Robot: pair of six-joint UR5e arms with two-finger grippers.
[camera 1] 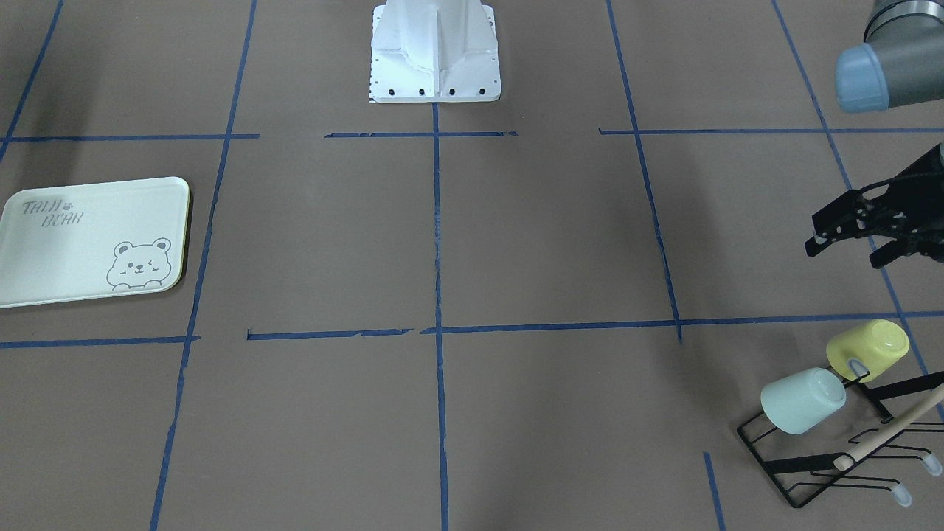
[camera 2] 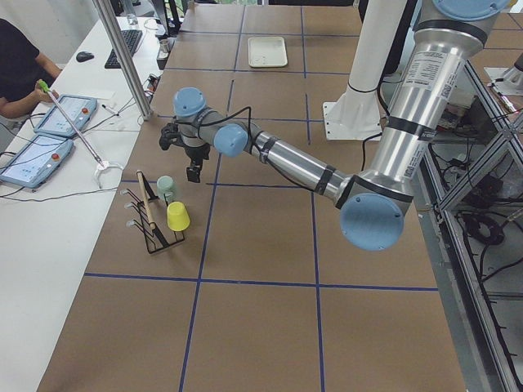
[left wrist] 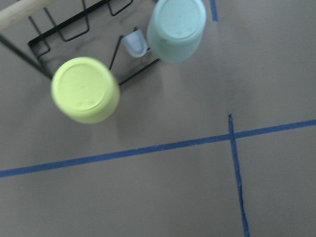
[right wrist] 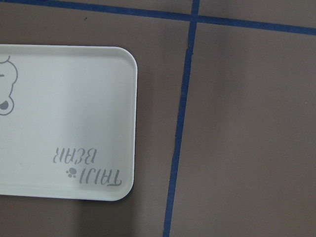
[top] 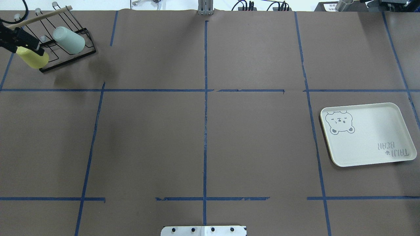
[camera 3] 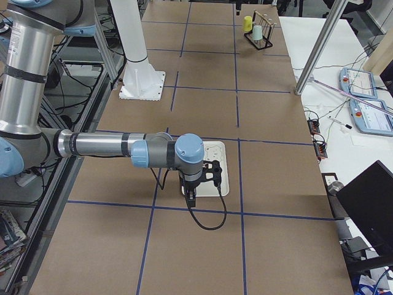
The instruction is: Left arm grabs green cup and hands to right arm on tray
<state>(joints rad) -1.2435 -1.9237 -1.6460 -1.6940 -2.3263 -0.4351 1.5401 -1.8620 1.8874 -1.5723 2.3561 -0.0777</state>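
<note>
The green cup will go to my right arm in the air between my two arms, so next my left gripper will take hold of it by its base end.
The green cup hangs upside down on a peg of a black wire rack; it also shows in the overhead view and in the left wrist view. My left gripper is open and empty, above the table just on the robot's side of the rack. The tray lies empty on the robot's right side of the table. My right gripper hovers over the tray's near end; it shows in the exterior right view only, and it is open.
A yellow-green cup hangs on the rack beside the green cup, nearer my left gripper. A wooden handle runs along the rack's top. The robot's white base stands at the table's middle. Blue tape lines cross the brown tabletop.
</note>
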